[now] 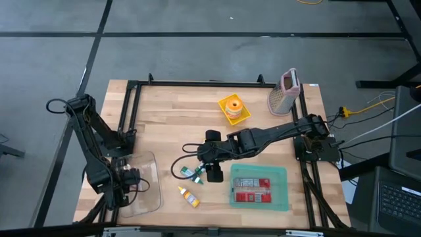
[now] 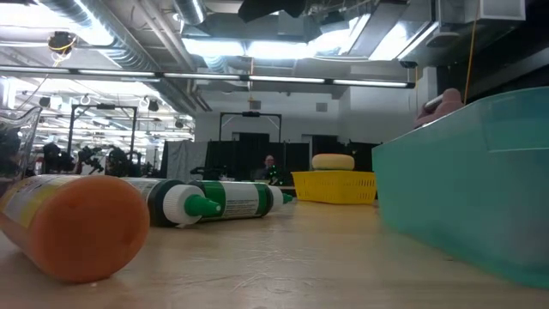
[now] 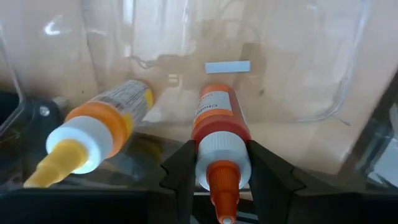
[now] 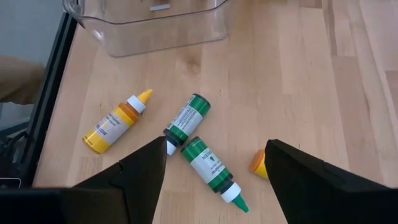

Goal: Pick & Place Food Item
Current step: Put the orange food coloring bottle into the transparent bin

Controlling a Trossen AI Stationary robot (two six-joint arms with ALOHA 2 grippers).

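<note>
The bottom of the red bottle is down at the bottom of the container, beside the standing yellow-tipped bottle, so my left gripper should open.
My left gripper (image 1: pixel 128 179) points down into a clear plastic container (image 1: pixel 146 187) at the table's near left, shut on an orange-red squeeze bottle (image 3: pixel 217 118) with a white collar and orange tip. A second bottle with a yellow tip (image 3: pixel 96 137) stands upright on the container floor beside it. My right gripper (image 1: pixel 214 172) hovers open above the table's middle. Two green bottles (image 4: pixel 196 140) lie on the wood below it, the cap end of one touching the base of the other. A yellow bottle (image 4: pixel 115 127) lies on its side next to them. My left gripper pinches the orange-red bottle at its white collar (image 3: pixel 219 152), just below the orange tip, one finger (image 3: pixel 180 171) on each side. The fingers come from above, pointing down. The bottle hangs below them, cap end up; whether its base touches the container floor I cannot tell.
A teal tray (image 1: pixel 283 172) with a red package stands at the near right. A yellow basket (image 1: pixel 234 108) with an orange item and a grater (image 1: pixel 284 92) are at the far side. An orange tip (image 4: pixel 257 163) peeks out beside my right finger.
</note>
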